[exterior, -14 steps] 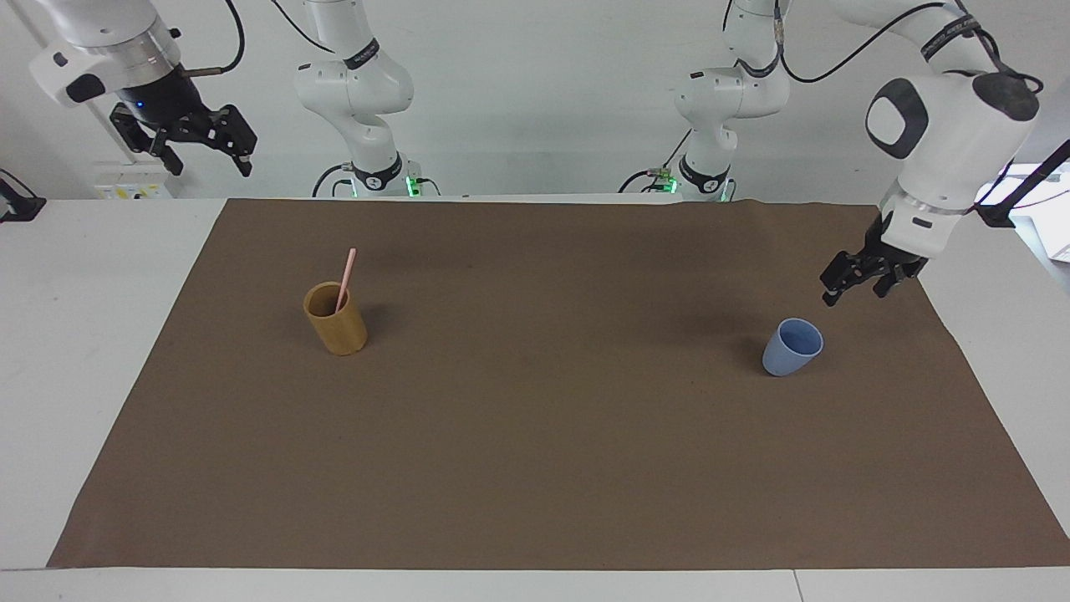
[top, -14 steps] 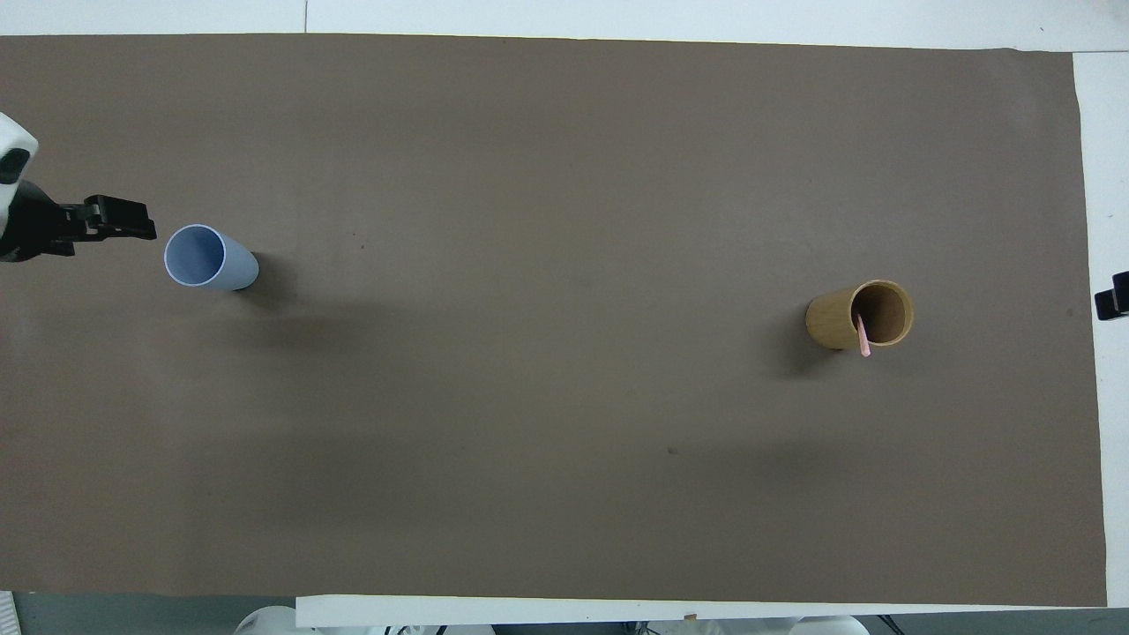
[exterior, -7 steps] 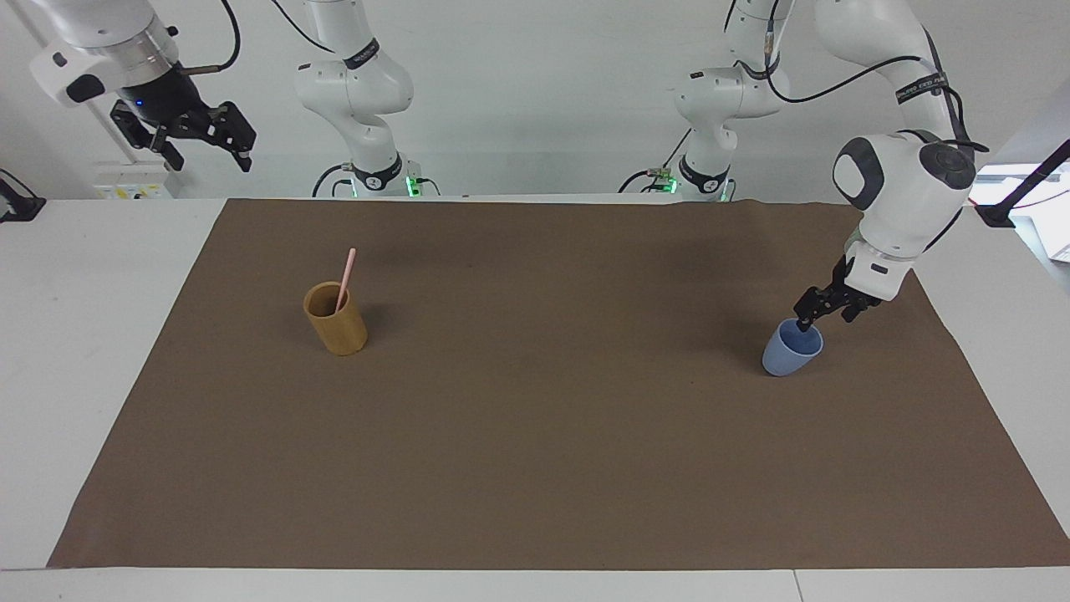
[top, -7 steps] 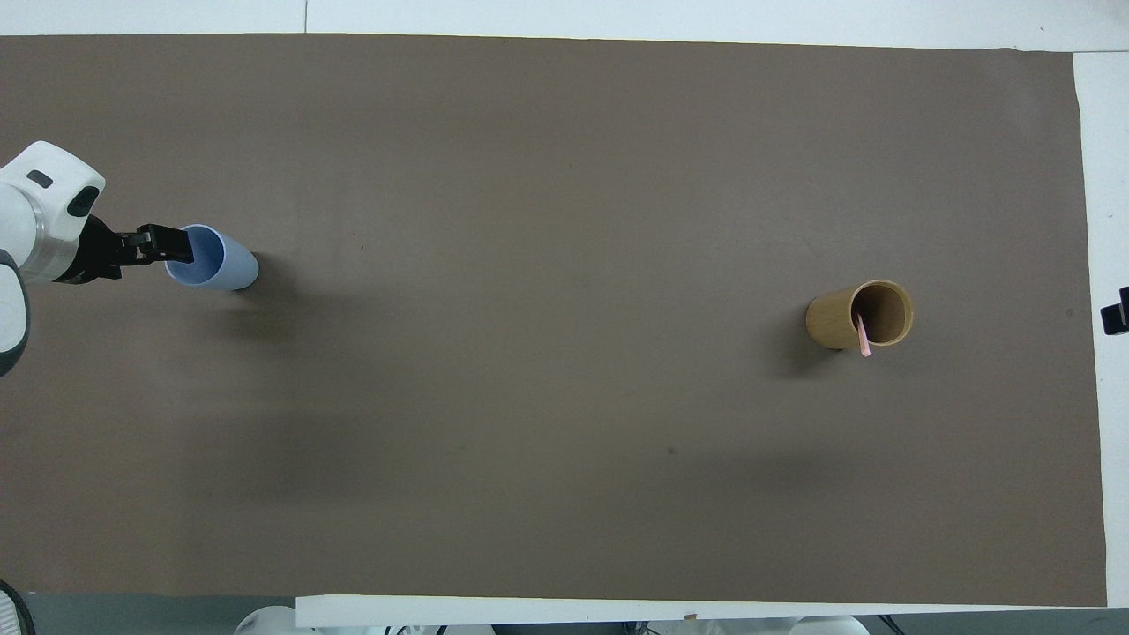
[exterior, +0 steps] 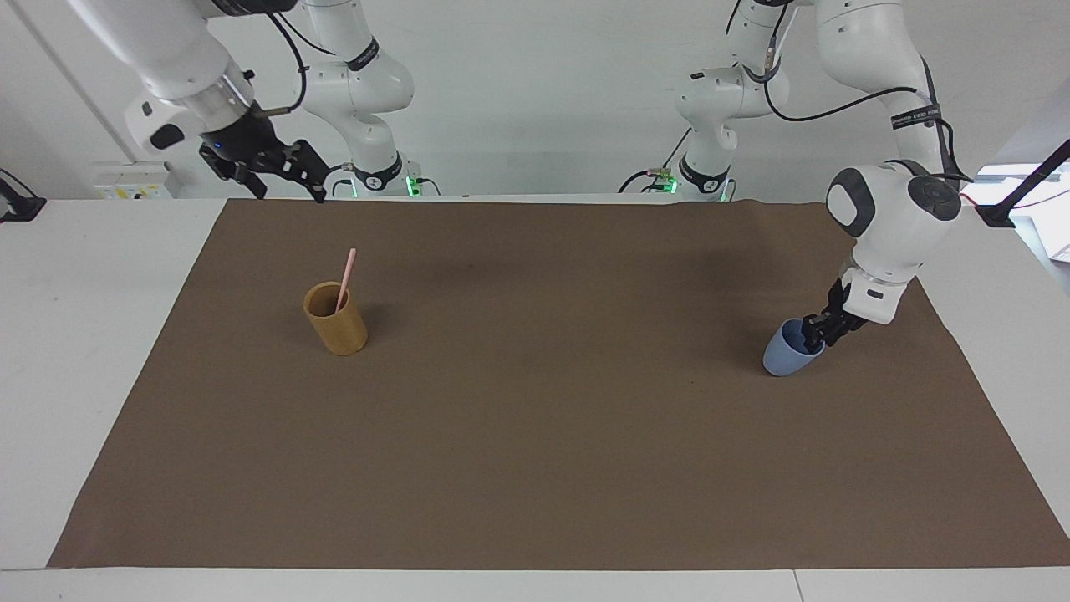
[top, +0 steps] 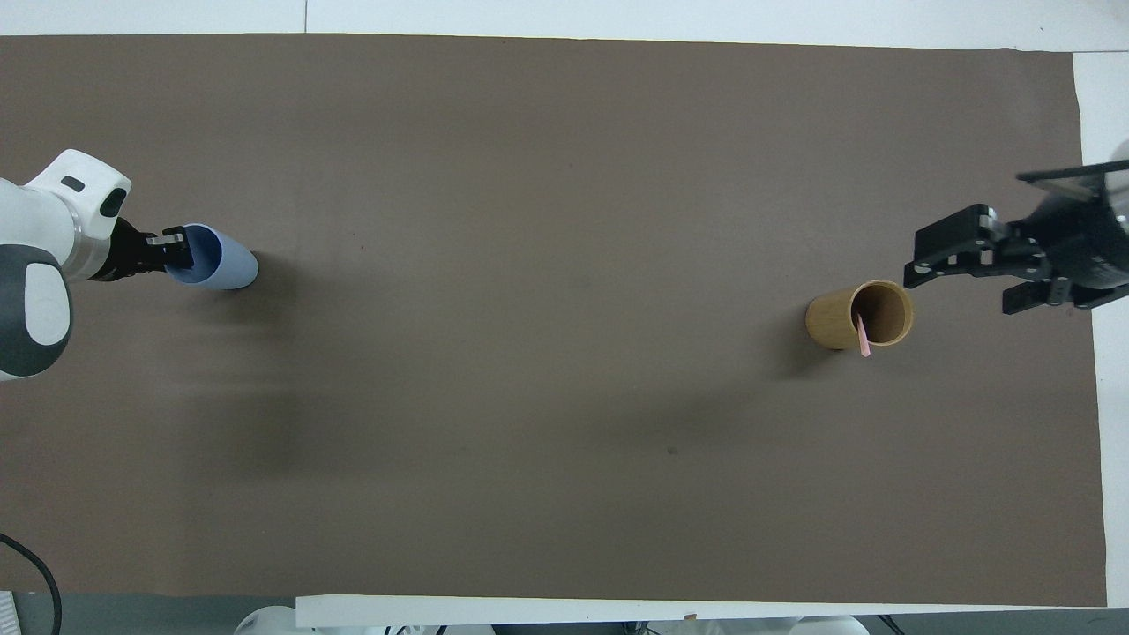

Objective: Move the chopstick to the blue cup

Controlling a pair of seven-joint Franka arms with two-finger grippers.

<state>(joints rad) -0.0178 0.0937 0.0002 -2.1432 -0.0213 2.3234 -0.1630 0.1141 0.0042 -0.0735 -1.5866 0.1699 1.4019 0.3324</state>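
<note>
The chopstick needs to go into the blue cup, so my right gripper should grab it by its upper end next.
The pale pink chopstick stands leaning in the tan wooden cup, toward the right arm's end of the table; in the overhead view only the chopstick's tip shows at the tan cup's rim. The light blue cup stands upright toward the left arm's end and also shows in the overhead view. My left gripper is down at the blue cup's rim, seen in the overhead view too. My right gripper is open, empty, up in the air near the tan cup.
A brown mat covers most of the white table. Both cups stand on it, wide apart. The bases of my own two arms stand at the robots' edge of the table.
My left gripper has dropped from beside the blue cup down onto its rim. My right gripper has swung in from off the mat toward the tan cup. Cups and chopstick have not moved.
</note>
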